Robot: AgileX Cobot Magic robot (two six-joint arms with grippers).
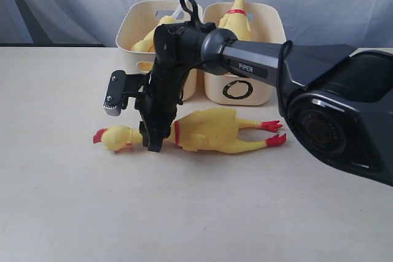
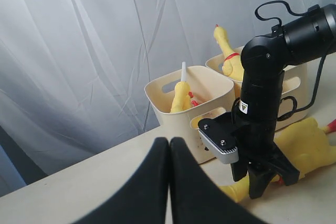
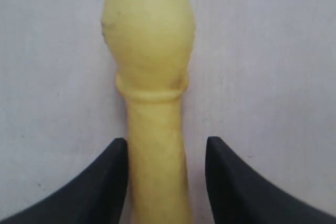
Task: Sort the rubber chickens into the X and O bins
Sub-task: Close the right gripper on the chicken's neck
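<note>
My right gripper will grab the chicken by its slim neck (image 3: pixel 156 153) next, as its body is wide and round.
A large rubber chicken (image 1: pixel 209 130) lies on its side on the table, head (image 1: pixel 116 138) to the left and red feet to the right. My right gripper (image 1: pixel 153 145) has come down over its neck. In the right wrist view the open right gripper (image 3: pixel 167 145) straddles the yellow neck (image 3: pixel 157 171), with a gap on one side. Behind stand two cream bins. The O bin (image 1: pixel 258 23) holds an upright chicken (image 1: pixel 239 4). The other bin (image 1: pixel 132 32) holds a chicken (image 1: pixel 150 38), and the arm hides its mark. My left gripper (image 2: pixel 169 142) is shut and empty, out of the exterior view.
The right arm (image 1: pixel 258 59) stretches across from the right, in front of both bins. A pale curtain hangs behind the table. The left wrist view shows the right arm's wrist camera (image 2: pixel 220 140) close to the nearer bin (image 2: pixel 173 116).
</note>
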